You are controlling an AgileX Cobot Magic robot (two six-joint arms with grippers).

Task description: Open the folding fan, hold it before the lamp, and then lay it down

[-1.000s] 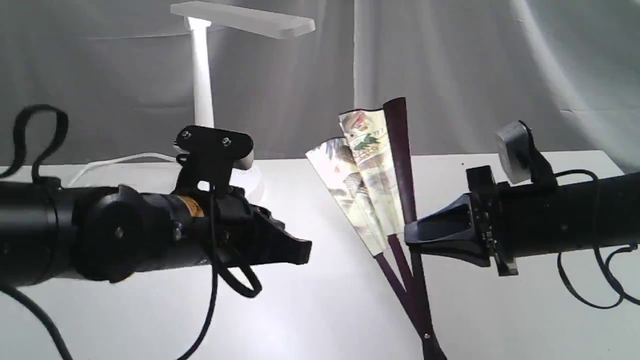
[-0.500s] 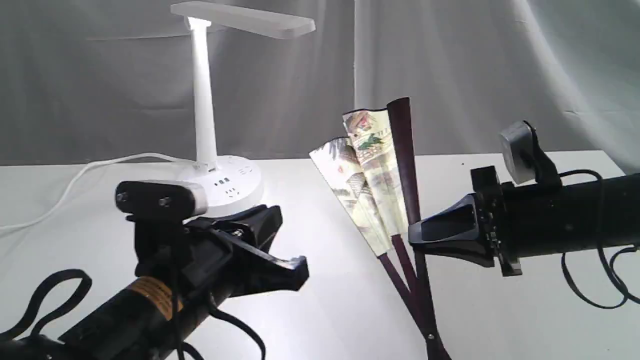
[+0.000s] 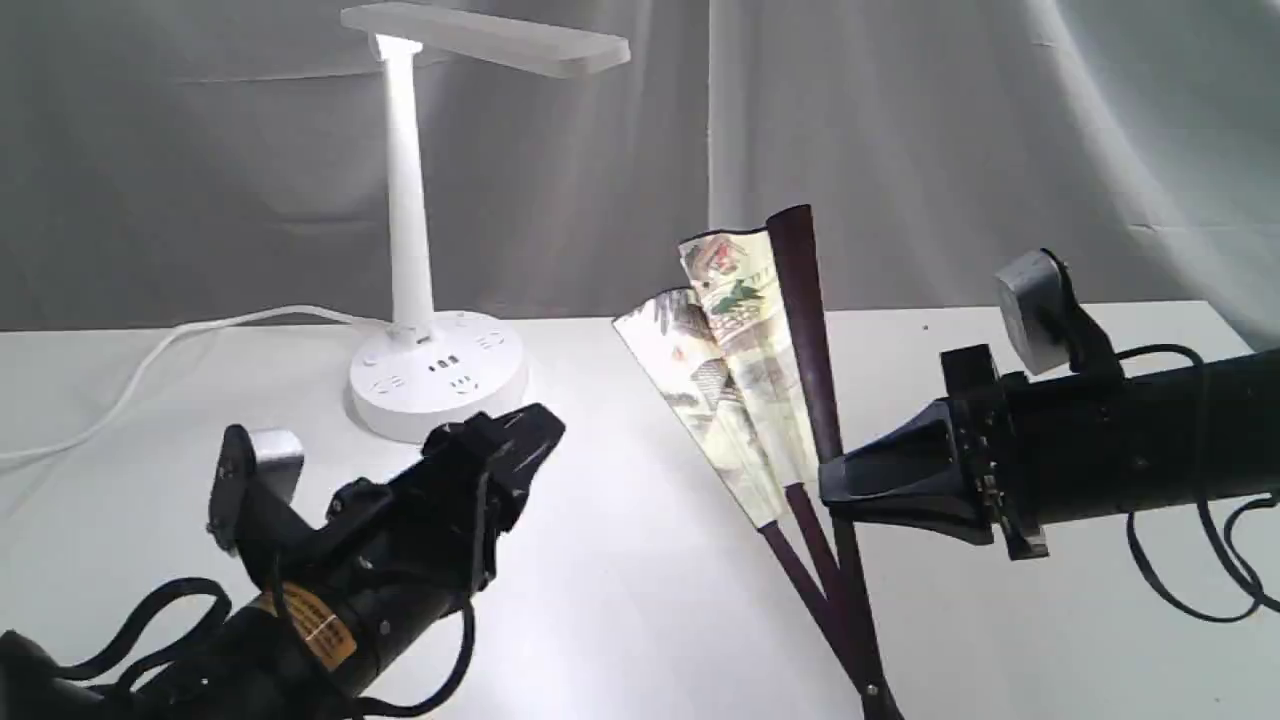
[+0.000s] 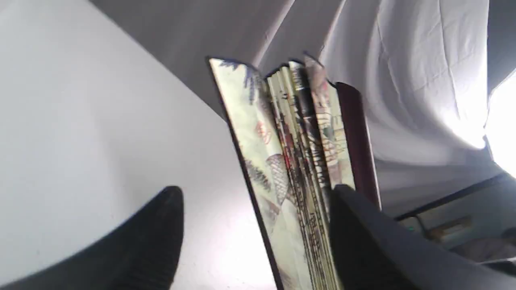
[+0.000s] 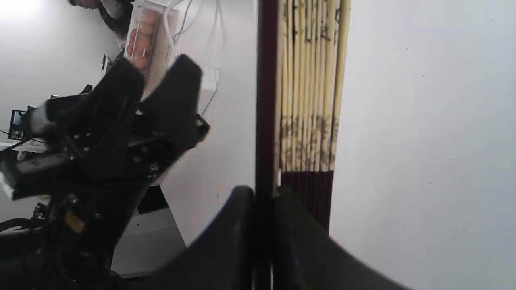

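Note:
The fan needs to be opened in front of the lamp (image 3: 405, 210), so my left gripper will grab the fan by its outer guard along the painted leaf's edge (image 3: 702, 413).
The folding fan (image 3: 745, 370) stands upright and partly spread, its cream painted leaf fanned to the left of one dark guard. My right gripper (image 3: 832, 488) is shut on that guard just below the leaf; the right wrist view shows the guard (image 5: 264, 121) clamped between both fingers (image 5: 238, 237). My left gripper (image 3: 512, 438) hovers low at the front left, open and holding nothing, well apart from the fan. In the left wrist view the fan (image 4: 282, 161) shows between its spread fingers (image 4: 157, 233). The lamp (image 3: 405, 210) stands lit at the back left.
The lamp's round base (image 3: 438, 385) sits just behind my left gripper, and its white cord (image 3: 150, 350) trails off to the left over the white table (image 3: 640, 600). Grey cloth (image 3: 950, 150) hangs behind the table.
My left arm has dropped and swung down toward the front left, uncovering the lamp's base. The fan and my right gripper have sunk slightly; the grip is unchanged.

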